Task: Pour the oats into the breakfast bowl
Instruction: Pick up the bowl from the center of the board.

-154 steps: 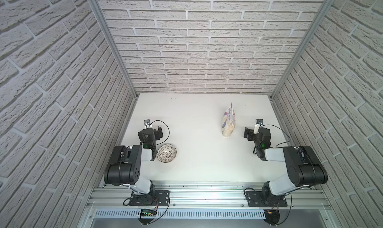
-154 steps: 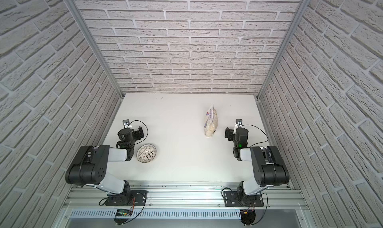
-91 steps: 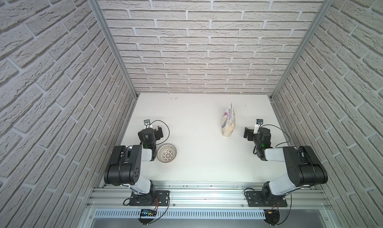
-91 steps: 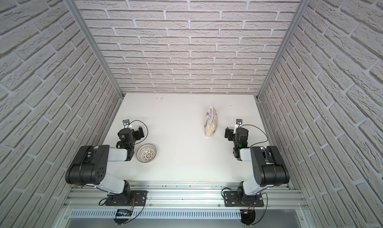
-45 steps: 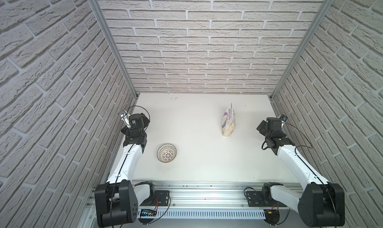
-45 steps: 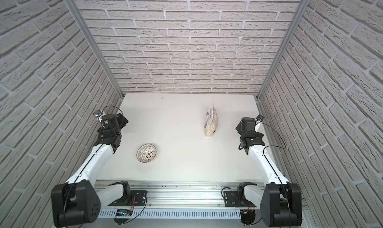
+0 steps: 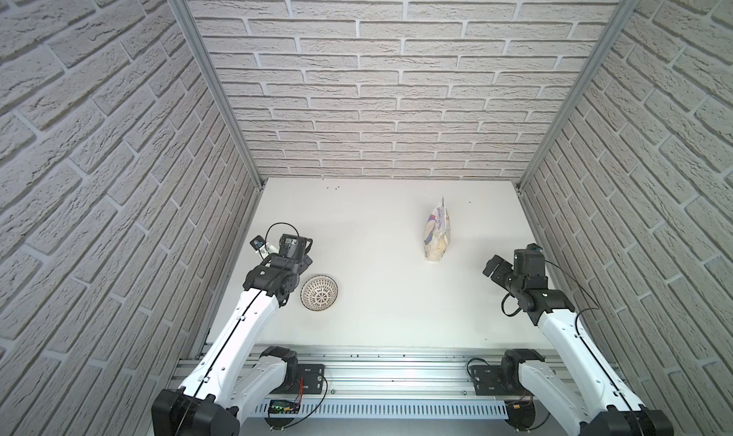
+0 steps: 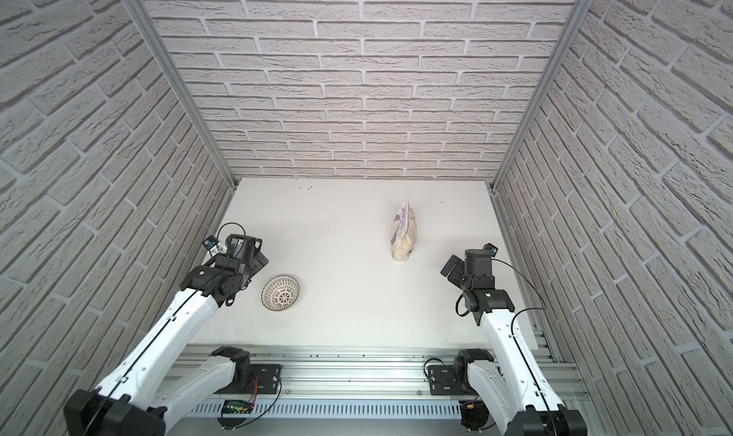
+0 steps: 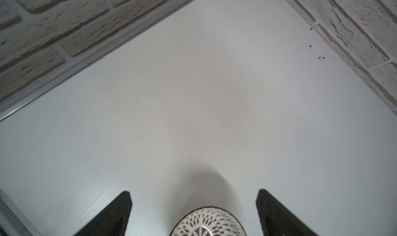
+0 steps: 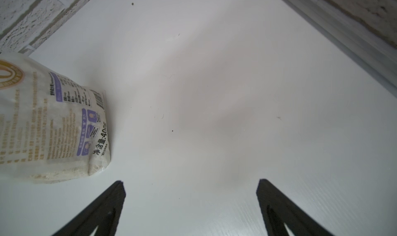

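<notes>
My left gripper grabs the breakfast bowl (image 7: 319,293) by the side of its rim away from the oats next, to set it upright near them for pouring.
The oats (image 7: 436,235) (image 8: 404,235) are pale flakes in a clear printed bag standing upright on the white table, right of centre. In the right wrist view the oats (image 10: 53,127) lie off to one side of the jaws. The breakfast bowl (image 7: 319,293) (image 8: 280,293), white with a dark lattice, sits near the left front. My left gripper (image 7: 304,258) (image 9: 193,193) hovers open just behind the bowl (image 9: 208,222), which is empty. My right gripper (image 7: 494,269) (image 10: 190,182) is open above bare table, to the right of the bag and apart from it.
Brick-pattern walls close the table (image 7: 377,315) on the left, back and right. A metal rail (image 7: 396,370) with both arm bases runs along the front edge. A few dark specks (image 7: 333,189) lie near the back wall.
Both arms have unfolded from their rest pose near the rail and reached out over the table. The left one came over the bowl, the right one beside the bag.
</notes>
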`<state>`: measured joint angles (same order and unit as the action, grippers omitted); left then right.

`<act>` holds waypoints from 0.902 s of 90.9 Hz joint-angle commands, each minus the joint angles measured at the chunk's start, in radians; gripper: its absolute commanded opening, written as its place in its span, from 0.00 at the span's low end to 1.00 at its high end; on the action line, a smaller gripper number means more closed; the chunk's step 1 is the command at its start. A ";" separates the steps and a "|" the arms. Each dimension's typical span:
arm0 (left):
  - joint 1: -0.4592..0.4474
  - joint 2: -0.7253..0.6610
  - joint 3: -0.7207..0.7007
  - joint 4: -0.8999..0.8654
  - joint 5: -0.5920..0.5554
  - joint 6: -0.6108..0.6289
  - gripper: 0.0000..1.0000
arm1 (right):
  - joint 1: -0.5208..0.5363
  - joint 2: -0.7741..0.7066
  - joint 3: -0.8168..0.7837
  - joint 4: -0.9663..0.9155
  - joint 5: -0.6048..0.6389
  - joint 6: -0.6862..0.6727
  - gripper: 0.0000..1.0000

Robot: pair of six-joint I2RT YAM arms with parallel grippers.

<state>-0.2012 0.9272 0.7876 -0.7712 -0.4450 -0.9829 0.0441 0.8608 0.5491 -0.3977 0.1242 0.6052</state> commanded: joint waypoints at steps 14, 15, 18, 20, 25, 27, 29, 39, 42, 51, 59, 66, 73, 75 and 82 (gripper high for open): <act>-0.041 -0.137 -0.174 -0.061 0.198 -0.121 0.76 | 0.007 -0.014 -0.012 0.059 -0.125 0.012 0.98; -0.044 -0.139 -0.178 -0.062 0.204 -0.126 0.75 | 0.008 -0.013 -0.011 0.060 -0.129 0.012 0.98; -0.049 -0.141 -0.192 -0.069 0.220 -0.140 0.73 | 0.008 -0.011 -0.011 0.065 -0.141 0.010 0.98; -0.054 -0.142 -0.198 -0.078 0.225 -0.151 0.72 | 0.010 -0.009 -0.011 0.068 -0.149 0.010 0.98; -0.066 -0.144 -0.207 -0.104 0.220 -0.175 0.71 | 0.012 -0.005 -0.011 0.077 -0.164 0.008 0.98; -0.072 -0.145 -0.213 -0.109 0.215 -0.185 0.71 | 0.013 -0.003 -0.012 0.081 -0.168 0.008 0.98; -0.078 -0.146 -0.221 -0.110 0.210 -0.191 0.71 | 0.015 -0.001 -0.013 0.085 -0.172 0.007 0.98; -0.095 -0.140 -0.277 -0.067 0.220 -0.218 0.64 | 0.020 0.014 -0.014 0.097 -0.188 0.005 0.97; -0.096 -0.132 -0.291 -0.048 0.228 -0.223 0.62 | 0.021 0.020 -0.013 0.100 -0.194 0.003 0.97; -0.096 -0.104 -0.301 -0.015 0.242 -0.230 0.56 | 0.027 0.038 -0.012 0.109 -0.205 -0.002 0.96; -0.096 -0.084 -0.294 -0.001 0.234 -0.226 0.52 | 0.033 0.049 -0.012 0.115 -0.205 -0.003 0.96; -0.096 -0.072 -0.298 0.014 0.222 -0.231 0.51 | 0.038 0.055 -0.012 0.118 -0.207 -0.002 0.96; -0.096 -0.060 -0.308 0.043 0.222 -0.233 0.44 | 0.042 0.059 -0.012 0.124 -0.211 -0.005 0.95; -0.096 -0.057 -0.312 0.053 0.222 -0.235 0.42 | 0.044 0.061 -0.012 0.125 -0.213 -0.005 0.95; -0.096 -0.040 -0.316 0.076 0.213 -0.241 0.33 | 0.050 0.060 -0.014 0.133 -0.216 -0.007 0.94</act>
<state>-0.2939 0.8677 0.4911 -0.7521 -0.2161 -1.2114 0.0814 0.9218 0.5480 -0.3099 -0.0792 0.6056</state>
